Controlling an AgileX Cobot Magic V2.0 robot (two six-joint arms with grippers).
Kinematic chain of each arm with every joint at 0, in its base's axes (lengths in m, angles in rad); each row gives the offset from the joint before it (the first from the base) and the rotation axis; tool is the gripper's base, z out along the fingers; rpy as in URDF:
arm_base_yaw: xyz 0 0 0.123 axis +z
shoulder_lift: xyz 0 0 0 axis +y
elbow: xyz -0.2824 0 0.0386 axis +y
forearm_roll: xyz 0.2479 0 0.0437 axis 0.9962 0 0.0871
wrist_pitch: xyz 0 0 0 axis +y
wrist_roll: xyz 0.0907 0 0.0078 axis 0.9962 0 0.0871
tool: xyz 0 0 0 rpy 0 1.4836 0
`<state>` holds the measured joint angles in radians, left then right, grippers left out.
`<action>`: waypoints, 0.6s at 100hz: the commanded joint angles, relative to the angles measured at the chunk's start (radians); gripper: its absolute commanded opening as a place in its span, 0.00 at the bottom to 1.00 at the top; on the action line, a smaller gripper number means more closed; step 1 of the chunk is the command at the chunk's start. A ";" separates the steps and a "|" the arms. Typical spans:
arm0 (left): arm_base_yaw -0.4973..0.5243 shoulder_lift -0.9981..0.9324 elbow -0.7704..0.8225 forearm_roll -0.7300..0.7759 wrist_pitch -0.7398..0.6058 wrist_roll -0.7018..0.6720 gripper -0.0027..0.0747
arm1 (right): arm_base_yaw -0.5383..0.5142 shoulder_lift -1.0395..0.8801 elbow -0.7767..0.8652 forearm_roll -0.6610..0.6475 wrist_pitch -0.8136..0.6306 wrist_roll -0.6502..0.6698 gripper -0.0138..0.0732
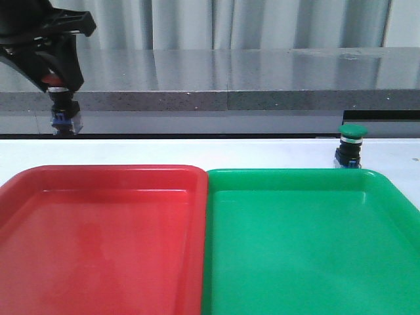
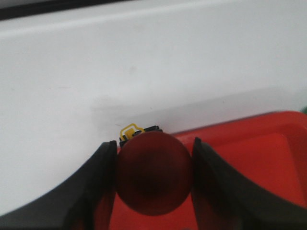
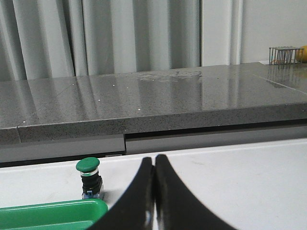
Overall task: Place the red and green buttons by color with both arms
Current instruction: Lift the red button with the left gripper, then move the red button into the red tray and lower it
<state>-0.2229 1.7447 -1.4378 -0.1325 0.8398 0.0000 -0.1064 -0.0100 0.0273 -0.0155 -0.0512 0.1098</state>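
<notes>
The blue base of the red button point(image 1: 63, 105) is still past the far edge of the red tray, so my left gripper should move the button about 13 cm back, over the tray, and lower it about 9 cm before it opens.
My left gripper point(image 1: 54, 82) is raised at the far left, above the red tray's point(image 1: 98, 177) back left corner. It is shut on the red button point(image 1: 63, 105), which hangs under the fingers with its blue base down. In the left wrist view the dark-red cap point(image 2: 154, 173) fills the gap between the two fingers, over the red tray's edge point(image 2: 249, 124). The green button point(image 1: 350, 146) stands upright on the white table just behind the green tray point(image 1: 308, 180). In the right wrist view the green button point(image 3: 89, 178) is apart from my right gripper point(image 3: 154, 160), which is shut and empty.
The red tray and green tray lie side by side, touching, across the front of the white table point(image 1: 197, 152). A grey counter point(image 1: 230, 79) and curtains run behind the table. A wire basket point(image 3: 283, 54) sits far off on the counter.
</notes>
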 commanded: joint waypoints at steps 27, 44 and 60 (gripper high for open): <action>-0.115 -0.201 0.267 -0.014 -0.200 0.000 0.11 | -0.007 -0.023 -0.019 -0.011 -0.074 -0.002 0.09; -0.180 -0.239 0.425 -0.065 -0.269 0.000 0.11 | -0.007 -0.023 -0.019 -0.011 -0.074 -0.002 0.09; -0.206 -0.239 0.537 -0.082 -0.328 -0.066 0.11 | -0.007 -0.023 -0.019 -0.011 -0.074 -0.002 0.09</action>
<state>-0.4134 1.5517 -0.9251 -0.1935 0.5941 -0.0175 -0.1064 -0.0100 0.0273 -0.0155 -0.0512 0.1133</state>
